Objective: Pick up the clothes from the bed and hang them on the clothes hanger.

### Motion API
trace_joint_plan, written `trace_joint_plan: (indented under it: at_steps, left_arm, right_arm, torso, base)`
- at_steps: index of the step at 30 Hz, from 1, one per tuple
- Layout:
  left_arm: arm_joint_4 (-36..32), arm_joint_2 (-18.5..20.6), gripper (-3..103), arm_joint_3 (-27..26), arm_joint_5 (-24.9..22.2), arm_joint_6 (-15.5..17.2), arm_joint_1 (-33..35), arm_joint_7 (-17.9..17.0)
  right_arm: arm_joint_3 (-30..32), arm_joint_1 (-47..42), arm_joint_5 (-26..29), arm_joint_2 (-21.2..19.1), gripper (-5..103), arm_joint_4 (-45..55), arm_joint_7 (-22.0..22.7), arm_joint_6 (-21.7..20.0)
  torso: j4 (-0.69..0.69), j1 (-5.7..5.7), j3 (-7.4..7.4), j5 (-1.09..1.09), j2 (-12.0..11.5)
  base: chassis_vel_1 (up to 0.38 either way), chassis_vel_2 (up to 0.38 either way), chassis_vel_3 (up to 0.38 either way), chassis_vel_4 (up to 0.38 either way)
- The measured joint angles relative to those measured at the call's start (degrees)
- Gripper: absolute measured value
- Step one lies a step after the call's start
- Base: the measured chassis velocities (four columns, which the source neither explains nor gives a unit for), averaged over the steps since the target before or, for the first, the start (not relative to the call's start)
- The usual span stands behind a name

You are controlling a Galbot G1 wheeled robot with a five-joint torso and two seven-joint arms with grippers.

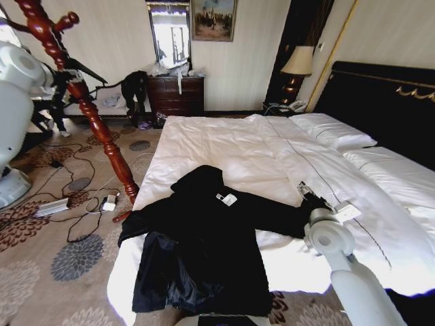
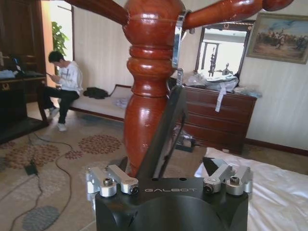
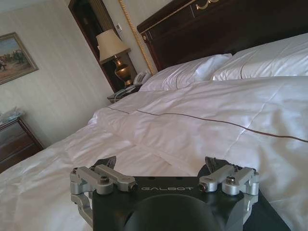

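The metal hook point(image 2: 178, 41) hangs tight against the thick wooden post. So the left gripper grabs the coat hanger by its end away from the hook point(image 2: 150, 168) next.
The black coat point(image 1: 204, 238) lies spread on the bed point(image 1: 231, 146) near its foot, white tag point(image 1: 226, 199) facing up, its hem hanging over the edge. One sleeve reaches toward my right gripper point(image 1: 309, 197), which hovers open just above the duvet point(image 3: 192, 115); a dark edge of the coat point(image 3: 276, 216) lies beside it. The reddish-brown coat stand point(image 1: 95, 122) stands on the carpet left of the bed. My left gripper point(image 1: 68, 75) is raised close against its upper post point(image 2: 149, 96) and is open point(image 2: 168, 166), with nothing in it.
A black clothes hanger with a metal hook point(image 2: 178, 38) hangs against the post. Cables and a power strip point(image 1: 54, 206) litter the carpet by the stand's base. A dark dresser point(image 1: 175, 95) and a bench stand at the far wall. A lamp point(image 1: 298, 62) is beside the headboard point(image 1: 380, 102).
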Motion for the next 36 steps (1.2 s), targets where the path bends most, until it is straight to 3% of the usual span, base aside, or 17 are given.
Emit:
trace_joint_plan:
  at_steps: [2,6,8,11,14,15,17,19,27,36]
  left_arm:
    - [0.19,-0.25,82,-0.3,-0.92,0.0,0.04,-0.03]
    - [0.76,-0.62,61,-0.55,-3.05,0.0,-0.09,-0.37]
    - [0.79,-0.63,61,-0.55,-3.27,-0.01,-0.09,-0.52]
    - [0.44,-0.61,44,-0.61,-4.5,-0.05,-0.07,-1.19]
    - [0.1,-0.55,39,-0.67,-5.13,-0.07,-0.05,-1.44]
    - [-0.18,-0.47,28,-0.76,-5.64,-0.11,-0.05,-1.65]
    - [-0.45,-0.39,28,-0.83,-5.88,-0.13,-0.05,-1.74]
    - [-0.96,-0.28,18,-0.87,-6.26,-0.14,-0.08,-1.64]
    - [-2.08,-0.07,17,-1.04,-7.08,-0.55,-0.56,-0.26]
    - [-6.04,0.14,17,-2.02,-6.67,-3.74,-0.73,2.84]
  right_arm:
    - [-0.02,-0.05,0.03,0.0,100,0.05,0.05,-0.03]
    - [0.29,-0.9,0.04,0.0,100,0.57,0.19,-0.08]
    - [0.36,-1.02,0.04,0.0,100,0.61,0.21,-0.08]
    - [0.66,-1.47,0.03,-0.11,100,0.89,0.48,-0.12]
    - [0.73,-1.56,0.09,-0.17,100,0.98,0.78,-0.3]
    - [0.79,-1.63,0.18,-0.21,100,1.01,1.04,-0.51]
    - [0.81,-1.67,0.2,-0.21,100,1.02,1.14,-0.6]
    - [0.81,-1.7,0.21,-0.21,100,1.06,1.22,-0.66]
    - [0.74,-1.85,0.26,-0.02,100,1.42,1.39,-0.72]
    - [1.12,-2.45,0.27,-0.04,100,1.75,1.47,-0.73]
  torso:
    - [0.0,0.01,0.0,0.0,0.0]
    - [0.0,0.0,0.0,0.0,0.0]
    - [0.01,0.0,0.0,0.0,0.0]
    - [0.0,0.0,0.0,0.01,0.0]
    - [0.0,0.0,0.0,0.01,0.0]
    - [0.0,0.0,0.0,0.01,0.0]
    - [0.0,0.0,0.0,0.0,0.0]
    - [0.0,0.0,0.0,0.01,0.0]
    - [0.02,0.0,0.0,-0.01,0.0]
    - [0.0,0.0,0.0,0.01,0.0]
  base:
    - [0.0,0.0,0.0,0.0]
    - [0.0,0.0,0.0,0.0]
    - [0.0,0.0,0.0,0.0]
    - [0.0,0.0,0.0,0.0]
    - [0.0,0.0,0.0,0.0]
    - [0.0,0.0,0.0,0.0]
    - [0.0,0.0,0.0,0.0]
    - [0.0,0.0,0.0,0.0]
    - [0.0,0.0,0.0,0.0]
    - [0.0,0.0,0.0,0.0]
